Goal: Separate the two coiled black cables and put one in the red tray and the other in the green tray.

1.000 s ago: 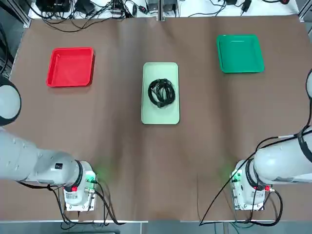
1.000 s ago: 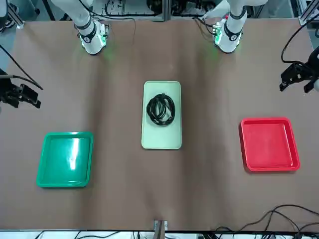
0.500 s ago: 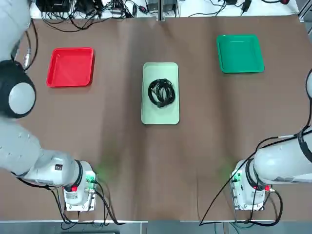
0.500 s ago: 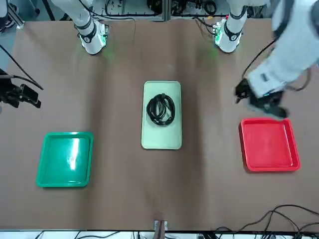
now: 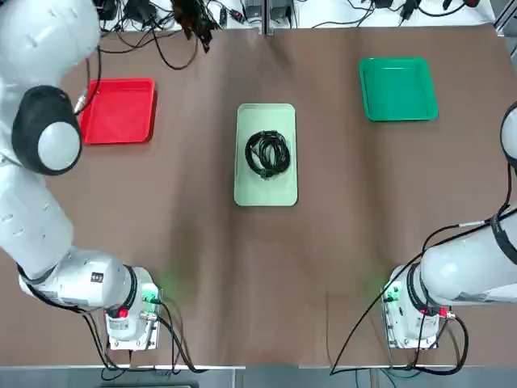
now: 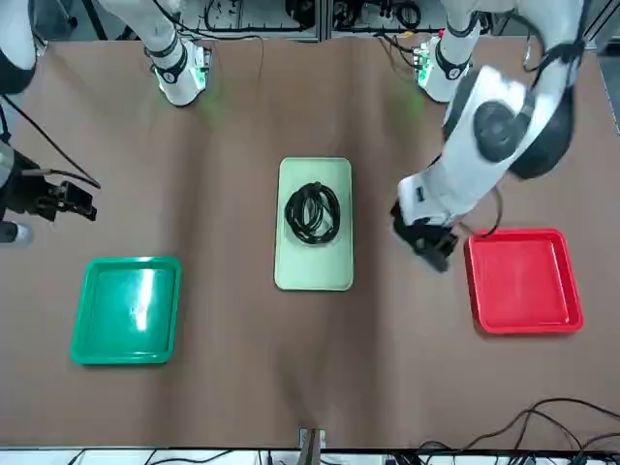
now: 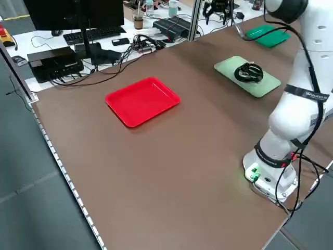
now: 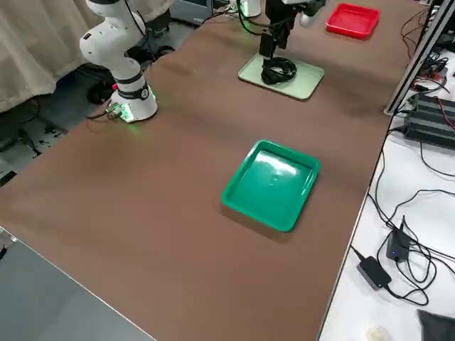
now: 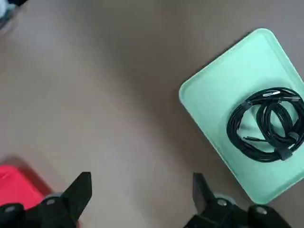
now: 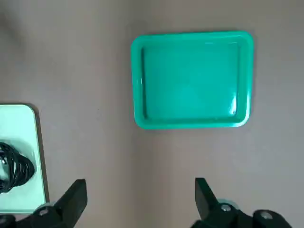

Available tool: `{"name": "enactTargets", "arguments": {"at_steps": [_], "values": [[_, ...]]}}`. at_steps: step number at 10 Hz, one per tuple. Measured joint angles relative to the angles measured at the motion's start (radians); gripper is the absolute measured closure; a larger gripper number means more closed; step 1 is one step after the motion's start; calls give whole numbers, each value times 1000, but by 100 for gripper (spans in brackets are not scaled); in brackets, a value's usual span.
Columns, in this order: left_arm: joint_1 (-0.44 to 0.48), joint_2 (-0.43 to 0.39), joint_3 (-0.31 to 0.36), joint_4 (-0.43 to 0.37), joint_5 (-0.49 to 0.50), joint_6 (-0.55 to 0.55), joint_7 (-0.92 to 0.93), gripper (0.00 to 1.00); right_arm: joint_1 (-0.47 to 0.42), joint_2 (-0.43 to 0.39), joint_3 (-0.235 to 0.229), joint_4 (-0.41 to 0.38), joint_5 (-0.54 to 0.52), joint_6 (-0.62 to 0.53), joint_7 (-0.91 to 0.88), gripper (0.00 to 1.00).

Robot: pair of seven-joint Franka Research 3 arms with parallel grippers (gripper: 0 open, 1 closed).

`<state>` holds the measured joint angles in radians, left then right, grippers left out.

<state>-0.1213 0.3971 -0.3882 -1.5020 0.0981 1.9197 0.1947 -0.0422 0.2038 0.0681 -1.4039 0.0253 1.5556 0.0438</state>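
The smaller coil (image 6: 304,210) rests against one side of the larger loop. To separate the cables, my left gripper should next grab the larger loop by its opposite, uncovered arc (image 6: 334,230).
The two coiled black cables (image 5: 267,153) lie together in one bundle on a pale mint tray (image 5: 266,192) at the table's middle. In the left wrist view the cables (image 9: 266,126) show as a larger loop with a smaller one inside it. The red tray (image 5: 118,111) sits at the far left and the green tray (image 5: 397,89) at the far right, each with nothing in it. My left gripper (image 6: 426,244) hovers open between the mint tray and the red tray (image 6: 524,281), holding nothing. My right gripper (image 6: 73,201) hangs open near the table's right edge, short of the green tray (image 6: 128,310).
Both arm bases, left (image 5: 129,311) and right (image 5: 412,311), stand at the near edge. Loose wires and equipment (image 5: 145,14) crowd the strip behind the table's far edge. Brown tabletop (image 5: 266,275) stretches between the bases and the trays.
My left arm has swung in from the table's left edge to the gap between the red tray and the mint tray. The right gripper shifted slightly. Cables and trays have not moved.
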Motion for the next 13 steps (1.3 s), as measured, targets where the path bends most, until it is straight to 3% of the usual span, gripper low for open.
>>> {"name": "enactTargets", "arguments": {"at_steps": [4, 7, 9, 13], "values": [[-112, 202, -16, -2, 68, 203, 78, 11, 0, 53, -1, -9, 9, 9, 0, 0], [-182, 320, -14, -4, 77, 319, 79, 15, -3, 64, -2, -44, 88, 9, -12, 0], [-228, 369, -9, -8, 77, 356, 74, 15, -20, 65, -4, -87, 157, 6, -58, 0], [-239, 391, -7, -75, 105, 395, 75, 22, -30, 65, -6, -130, 177, 6, -81, 0]]}}
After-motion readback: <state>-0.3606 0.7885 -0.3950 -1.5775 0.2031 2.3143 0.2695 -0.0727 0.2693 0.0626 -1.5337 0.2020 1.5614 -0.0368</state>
